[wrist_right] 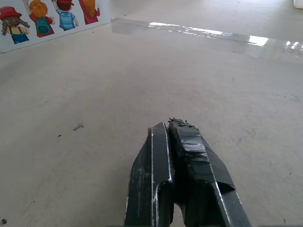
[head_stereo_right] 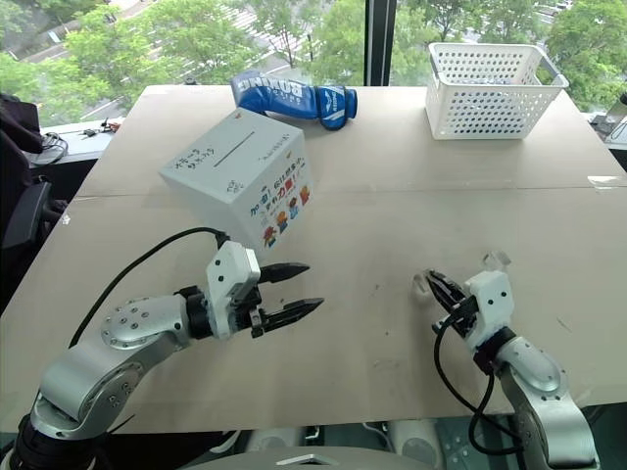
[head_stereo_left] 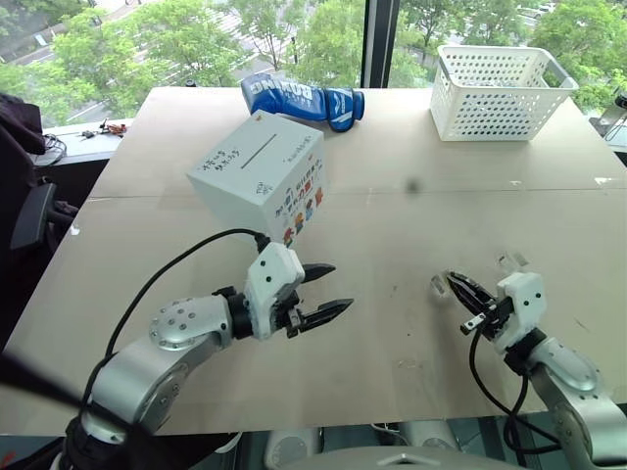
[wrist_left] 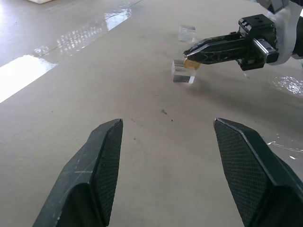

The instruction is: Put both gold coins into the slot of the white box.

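Next, my left gripper grabs the coin by its exposed edge (wrist_left: 190, 66), since my right gripper's fingers cover one side of the gold coin.
The white box (head_stereo_left: 257, 181) stands tilted at the table's back left, its slot (head_stereo_left: 260, 150) on the top face and cartoon figures (wrist_right: 42, 19) on the side towards me. At the front right, my right gripper (head_stereo_left: 453, 281) is shut, and the left wrist view shows a small gold coin (wrist_left: 191, 64) pinched at its tips just above a clear little block (wrist_left: 182, 73). My left gripper (head_stereo_left: 341, 286) hovers open in front of the box with nothing between its fingers (wrist_left: 102, 161), pointing towards the right gripper.
A second clear block (head_stereo_left: 511, 261) lies just behind the right gripper. A white perforated basket (head_stereo_left: 500, 88) stands at the back right and a blue boxing glove (head_stereo_left: 299, 98) lies behind the box. A black cable (head_stereo_left: 167, 269) runs along the left arm.
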Robot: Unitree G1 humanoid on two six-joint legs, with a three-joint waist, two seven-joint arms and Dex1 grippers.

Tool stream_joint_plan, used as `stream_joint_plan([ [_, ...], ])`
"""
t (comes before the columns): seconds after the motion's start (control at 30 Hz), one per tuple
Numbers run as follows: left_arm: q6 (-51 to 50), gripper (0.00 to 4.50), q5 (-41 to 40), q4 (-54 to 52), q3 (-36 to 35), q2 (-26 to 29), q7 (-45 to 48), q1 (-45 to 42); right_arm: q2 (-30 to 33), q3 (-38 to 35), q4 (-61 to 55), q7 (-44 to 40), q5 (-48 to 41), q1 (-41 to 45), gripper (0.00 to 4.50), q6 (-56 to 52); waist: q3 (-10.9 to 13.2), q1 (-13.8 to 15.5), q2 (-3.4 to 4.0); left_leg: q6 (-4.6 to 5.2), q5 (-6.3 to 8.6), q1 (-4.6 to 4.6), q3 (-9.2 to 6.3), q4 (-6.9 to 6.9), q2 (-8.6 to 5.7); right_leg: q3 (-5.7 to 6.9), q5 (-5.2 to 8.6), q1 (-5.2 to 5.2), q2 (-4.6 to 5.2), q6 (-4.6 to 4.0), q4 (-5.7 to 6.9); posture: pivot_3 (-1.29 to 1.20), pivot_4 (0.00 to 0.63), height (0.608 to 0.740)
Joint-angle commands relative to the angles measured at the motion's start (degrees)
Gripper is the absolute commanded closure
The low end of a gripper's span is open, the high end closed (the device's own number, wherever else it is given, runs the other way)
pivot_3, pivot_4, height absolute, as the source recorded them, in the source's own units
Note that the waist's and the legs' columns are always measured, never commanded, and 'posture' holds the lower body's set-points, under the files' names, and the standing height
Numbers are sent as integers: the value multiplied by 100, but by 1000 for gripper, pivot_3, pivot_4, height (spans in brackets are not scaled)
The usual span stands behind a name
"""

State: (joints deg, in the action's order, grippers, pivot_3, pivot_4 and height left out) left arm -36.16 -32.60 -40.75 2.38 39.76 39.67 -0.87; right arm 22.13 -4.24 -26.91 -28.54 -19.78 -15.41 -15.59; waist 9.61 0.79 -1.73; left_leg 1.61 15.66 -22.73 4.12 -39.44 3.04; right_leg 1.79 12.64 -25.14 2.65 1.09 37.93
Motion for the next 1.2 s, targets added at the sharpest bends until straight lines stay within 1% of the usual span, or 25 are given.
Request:
stream_joint_plan([
  [0.03, 98, 1370, 32, -74, -27, -47, -33, -2, -8, -94, -195, -42, -267, -13, 4464, -141, 0, 0, 0, 0, 0, 0, 0, 0, 0, 0, 0, 0, 0, 0, 0, 0, 150, 704],
  [0.2, 27, 1370, -128, -76, -126, -247, -130, -41, -300, -382, -506, 165, -1189, 178, 4464, -580, 0, -5, 0, 0, 0, 0, 0, 0, 1, -1, -3, 0, 0, 5, 1, 0, 150, 704],
  [0.27, -111, 1370, -464, -84, -243, -453, -243, -137, -436, -573, -682, 360, -1865, 374, 4464, -887, 0, -2, 0, 0, 0, 0, 0, 0, 1, -1, -4, 0, 0, 6, 1, 0, 150, 704],
  [0.33, -312, 1370, -1020, -88, -465, -701, -412, -259, -546, -758, -840, 624, -2587, 613, 4464, -1211, 0, -2, 0, 0, 0, -2, 0, -1, 2, -1, -6, 0, 0, 8, 1, 0, 150, 704],
  [0.4, -538, 1370, -1757, -50, -763, -945, -675, -382, -590, -886, -957, 922, -3303, 874, 4464, -1504, 0, -5, 0, 0, 0, -2, -1, -1, 2, -2, -8, 1, 1, 12, 1, 0, 150, 704],
  [0.5, -708, 1370, -2760, 86, -1135, -1246, -1136, -580, -640, -945, -1052, 1488, -4416, 1499, 4464, -1805, 1, -18, 0, 0, 0, -2, -4, -1, 2, -1, -18, 1, -1, 12, 2, 0, 150, 704],
  [0.57, -697, 1370, -3261, 209, -1301, -1454, -1528, -794, -667, -888, -1047, 1842, -5000, 1976, 4464, -1919, 1, -26, 0, 1, 0, -2, -4, -1, 2, -3, -25, 0, -3, 4, 4, 0, 150, 704],
  [0.63, -492, 1370, -3993, 410, -1445, -1855, -2112, -1216, -833, -709, -939, 2146, -5538, 2589, 4464, -1951, 0, -14, -1, 1, -1, -1, -6, -2, -3, -2, -26, 2, -5, 5, 4, 0, 150, 704],
  [0.7, -342, 1370, -4569, 530, -1504, -2148, -2506, -1545, -980, -549, -815, 2348, -5845, 3073, 4464, -1954, 0, -7, -2, 1, -1, -3, -11, -4, -18, 0, -29, 3, -6, 3, 5, 0, 150, 704],
  [0.83, 2, 1370, -4912, 724, -1425, -2646, -2926, -1957, -1376, -312, -557, 2611, -6170, 3779, 4464, -1815, -2, -8, -4, 2, -1, -7, -21, -5, -31, -3, -30, 10, -2, 1, 2, 0, 150, 704],
  [0.9, 240, 1370, -4847, 791, -1298, -3006, -3143, -2099, -1671, -239, -419, 2740, -6343, 4129, 4464, -1678, -2, -10, -4, 4, 0, -11, -21, -5, -35, -1, -30, 10, 1, 2, -1, 0, 150, 704],
  [0.97, 369, 1370, -4694, 805, -1127, -3253, -3270, -2160, -1879, -191, -316, 2826, -6437, 4356, 4464, -1595, -2, -10, -4, 8, 3, -13, -20, -5, -37, 2, -31, 9, 2, 2, -4, 0, 150, 704],
  [1.07, 423, 1370, -4590, 764, -931, -3412, -3319, -2130, -1931, -111, -286, 2793, -6432, 4423, 4464, -1630, -2, 0, -4, 10, 4, -15, -26, -5, -38, 8, -30, 10, 2, 2, -5, 0, 150, 704],
  [1.2, 468, 1370, -4721, 724, -808, -3502, -3330, -2048, -1935, 100, -370, 2715, -6510, 4393, 4464, -1715, -2, -16, -4, 10, 4, -15, -26, -5, -38, 8, -30, 10, 2, 2, -4, 0, 150, 704],
])
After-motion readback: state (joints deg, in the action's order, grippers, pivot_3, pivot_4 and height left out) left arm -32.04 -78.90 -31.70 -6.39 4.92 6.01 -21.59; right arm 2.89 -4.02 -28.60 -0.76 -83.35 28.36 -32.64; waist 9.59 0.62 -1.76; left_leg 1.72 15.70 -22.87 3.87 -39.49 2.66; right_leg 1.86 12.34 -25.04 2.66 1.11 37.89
